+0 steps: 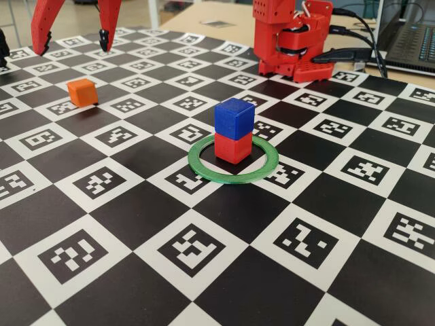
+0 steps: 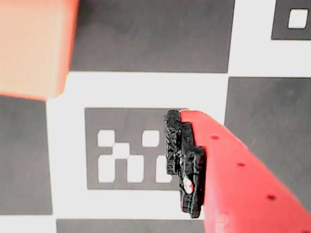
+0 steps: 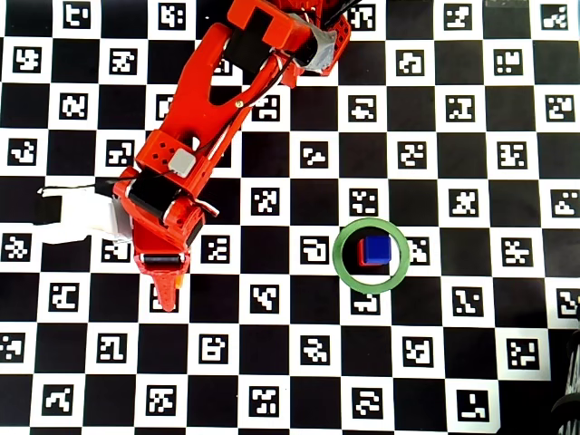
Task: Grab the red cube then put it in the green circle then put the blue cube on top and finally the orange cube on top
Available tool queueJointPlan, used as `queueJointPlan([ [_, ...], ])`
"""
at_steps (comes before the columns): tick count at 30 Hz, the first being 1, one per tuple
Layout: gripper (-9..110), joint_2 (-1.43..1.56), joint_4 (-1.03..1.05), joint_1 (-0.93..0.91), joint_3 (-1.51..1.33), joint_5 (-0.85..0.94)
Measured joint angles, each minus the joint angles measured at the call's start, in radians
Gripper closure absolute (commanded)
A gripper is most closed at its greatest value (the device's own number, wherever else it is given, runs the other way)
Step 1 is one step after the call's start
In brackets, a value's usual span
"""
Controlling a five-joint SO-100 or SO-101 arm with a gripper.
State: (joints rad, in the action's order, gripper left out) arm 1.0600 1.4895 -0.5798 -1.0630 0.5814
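I should grab the orange cube (image 1: 82, 92) by its opposite sides with my gripper next, so that it can finish the stack on the blue cube (image 1: 234, 117).
The red cube (image 1: 233, 147) stands inside the green circle (image 1: 234, 178), and the blue cube (image 1: 234, 117) sits squarely on top of it. From above, the blue cube (image 3: 376, 248) covers all but a sliver of the red cube (image 3: 361, 252) within the green circle (image 3: 372, 286). The orange cube (image 1: 82, 92) lies alone at the left of the mat. My gripper (image 1: 73, 47) hangs open above and just behind it, empty. In the wrist view the orange cube (image 2: 34, 46) is a blur at top left, beside one black pad (image 2: 184, 160).
The arm's red base (image 1: 292, 41) stands at the back of the black-and-white marker mat (image 1: 204, 272). A laptop (image 1: 408, 34) and cables (image 1: 353, 54) lie at the back right. A white part (image 3: 77, 213) sticks out left of the wrist.
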Motion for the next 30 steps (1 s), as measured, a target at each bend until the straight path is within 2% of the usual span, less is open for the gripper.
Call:
queueJointPlan([
  [30, 51, -0.11, -0.138, -0.005, -0.046, -0.046],
])
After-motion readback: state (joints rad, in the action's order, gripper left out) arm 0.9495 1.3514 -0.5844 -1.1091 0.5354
